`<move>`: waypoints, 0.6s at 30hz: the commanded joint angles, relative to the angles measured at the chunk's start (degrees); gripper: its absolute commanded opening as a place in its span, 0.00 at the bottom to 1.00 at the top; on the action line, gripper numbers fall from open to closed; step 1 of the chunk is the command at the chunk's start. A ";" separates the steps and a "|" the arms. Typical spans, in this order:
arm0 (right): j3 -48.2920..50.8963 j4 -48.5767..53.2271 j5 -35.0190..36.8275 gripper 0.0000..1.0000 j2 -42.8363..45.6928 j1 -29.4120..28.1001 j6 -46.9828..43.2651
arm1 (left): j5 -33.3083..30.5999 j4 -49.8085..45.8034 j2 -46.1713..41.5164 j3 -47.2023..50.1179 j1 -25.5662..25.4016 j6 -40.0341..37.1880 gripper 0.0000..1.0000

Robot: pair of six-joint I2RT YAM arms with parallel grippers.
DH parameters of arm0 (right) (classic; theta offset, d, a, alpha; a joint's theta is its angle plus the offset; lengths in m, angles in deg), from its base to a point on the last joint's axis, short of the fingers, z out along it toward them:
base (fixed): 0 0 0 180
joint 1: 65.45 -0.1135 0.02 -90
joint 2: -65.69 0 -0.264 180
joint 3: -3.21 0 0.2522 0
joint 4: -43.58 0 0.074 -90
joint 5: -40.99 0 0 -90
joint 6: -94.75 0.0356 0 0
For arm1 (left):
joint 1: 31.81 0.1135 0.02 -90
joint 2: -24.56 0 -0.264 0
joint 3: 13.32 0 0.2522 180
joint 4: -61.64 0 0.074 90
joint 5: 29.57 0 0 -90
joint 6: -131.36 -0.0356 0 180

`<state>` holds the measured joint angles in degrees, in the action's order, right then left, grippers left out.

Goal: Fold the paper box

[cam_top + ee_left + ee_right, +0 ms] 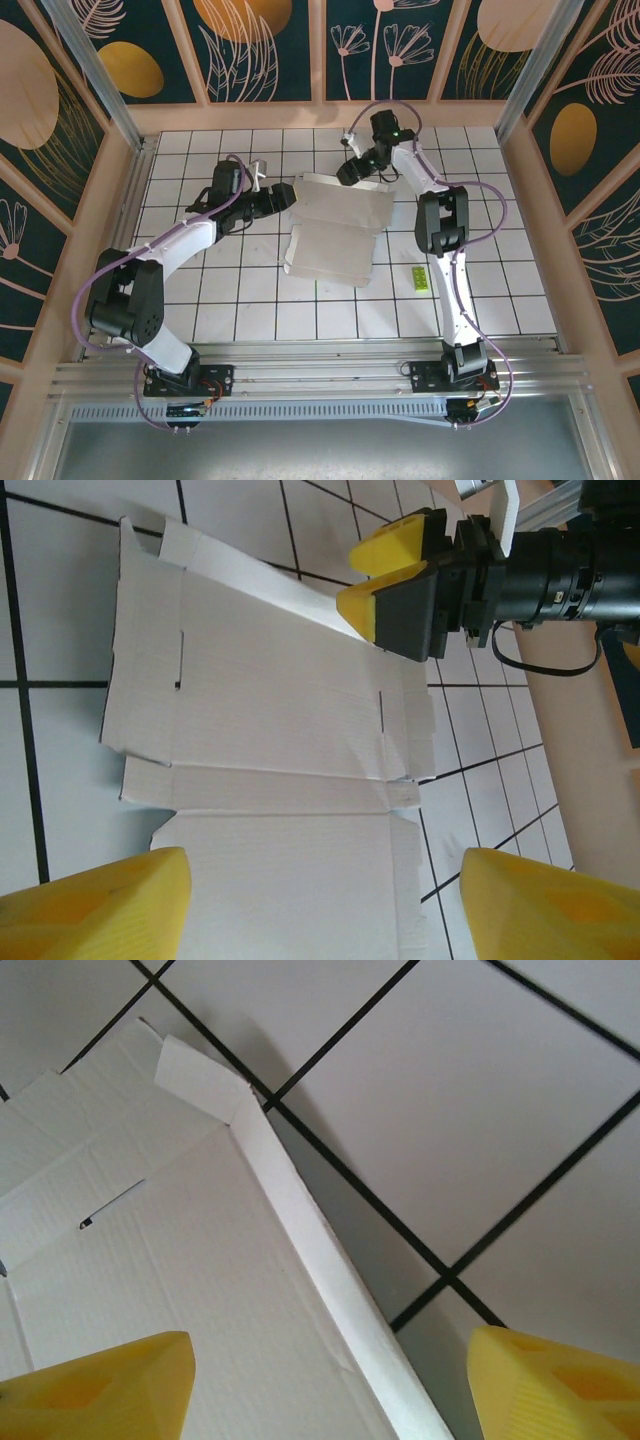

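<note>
My right gripper moves lower, before it closes on the raised flap point(380, 1363), since the gripper's fingers are above the flap's upright edge.
The paper box point(335, 228) lies unfolded on the tiled floor, white side up, with creases and slits showing point(270, 710). Its far edge flap point(320, 1260) is lifted into a low wall. My right gripper point(352, 172) is open at that far edge. In the right wrist view, the raised flap runs between its yellow fingers point(100, 1390). From the left wrist view the right gripper point(350, 580) straddles the flap. My left gripper point(287, 197) is open at the sheet's left edge, its fingers point(100, 905) spread over a white panel and touching nothing.
A tiny yellow-green slip point(421, 277) lies on the tiles right of the sheet, beside the right arm. Wooden walls point(120, 210) enclose the floor on three sides. A metal rail point(320, 360) runs along the near edge.
</note>
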<state>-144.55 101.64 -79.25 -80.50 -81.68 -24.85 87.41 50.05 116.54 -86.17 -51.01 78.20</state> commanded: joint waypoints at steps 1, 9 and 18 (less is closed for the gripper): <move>-1.56 -0.11 -1.36 0.72 -2.19 -0.38 0.57 | 0.34 -1.90 -1.55 0.38 -0.40 -1.43 0.72; -0.24 -0.44 3.80 0.71 -4.58 -0.46 -1.98 | 0.00 -2.00 -1.12 0.18 -0.40 -1.15 0.72; 1.53 0.82 10.21 0.25 -3.55 -1.78 -4.31 | -0.41 -1.74 -0.32 -0.41 -0.40 -0.50 0.73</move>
<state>-144.35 100.72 -73.04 -84.26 -82.23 -28.24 87.02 49.09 116.52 -86.10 -51.01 77.98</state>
